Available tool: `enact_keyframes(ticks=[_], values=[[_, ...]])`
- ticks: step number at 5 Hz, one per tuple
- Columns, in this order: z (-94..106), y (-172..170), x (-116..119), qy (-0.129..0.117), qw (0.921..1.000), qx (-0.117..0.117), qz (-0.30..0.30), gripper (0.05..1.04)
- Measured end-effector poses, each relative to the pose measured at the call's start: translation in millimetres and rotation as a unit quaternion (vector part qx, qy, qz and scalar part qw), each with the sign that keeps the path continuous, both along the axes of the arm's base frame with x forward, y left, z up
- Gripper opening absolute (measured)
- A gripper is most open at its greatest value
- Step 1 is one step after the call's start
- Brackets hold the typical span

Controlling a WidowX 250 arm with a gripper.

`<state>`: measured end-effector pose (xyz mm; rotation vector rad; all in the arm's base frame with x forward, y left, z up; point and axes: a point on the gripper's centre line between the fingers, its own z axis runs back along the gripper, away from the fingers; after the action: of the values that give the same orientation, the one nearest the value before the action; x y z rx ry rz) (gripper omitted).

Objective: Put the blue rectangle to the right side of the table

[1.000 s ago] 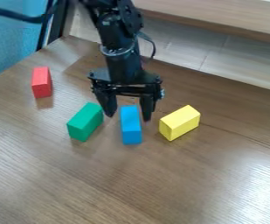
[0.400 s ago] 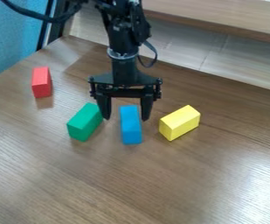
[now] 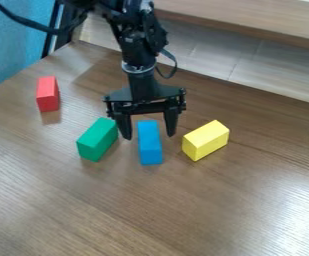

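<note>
I need to have my gripper grab the long sides of the blue rectangle (image 3: 150, 143) next, and then move it toward the table's side away from the yellow block.
The black gripper (image 3: 148, 137) hangs over the middle of the wooden table (image 3: 157, 210), open, its two fingers apart with one on either side of the blue rectangle (image 3: 150, 143). That blue block lies on the table with its long side running toward the camera, and its front part sticks out nearer the camera than the fingertips. A strip of table shows between the block and each finger, so the fingers do not grip it.
A green block (image 3: 97, 140) lies just left of the gripper, near its left finger. To the right is a yellow block (image 3: 205, 140). A red block (image 3: 48, 94) stands farther back at the left. Behind the table's back edge is a pale ledge (image 3: 277, 65).
The fingertips have shifted slightly toward the camera and to the right, and the gripper has tilted a little. All the blocks have kept their places.
</note>
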<state>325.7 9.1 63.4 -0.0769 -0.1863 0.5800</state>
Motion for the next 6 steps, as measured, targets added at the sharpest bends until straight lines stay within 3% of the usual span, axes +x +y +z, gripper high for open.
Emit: enact_keyframes(ticks=[1,2,3,4,5,6], values=[[-7.7,0.0,2.8,0.0,1.0,-0.006,0.008,1.0],[-17.2,3.9,1.8,0.012,0.9998,0.003,0.014,1.0],[-25.3,5.2,2.2,0.02,0.9997,0.008,0.014,0.942],[-27.4,4.6,4.3,0.015,0.9998,0.008,0.012,0.666],[-26.9,2.7,7.0,0.006,0.9999,0.01,-0.011,0.578],[-25.7,-4.9,2.7,0.018,0.9987,0.007,-0.048,0.578]])
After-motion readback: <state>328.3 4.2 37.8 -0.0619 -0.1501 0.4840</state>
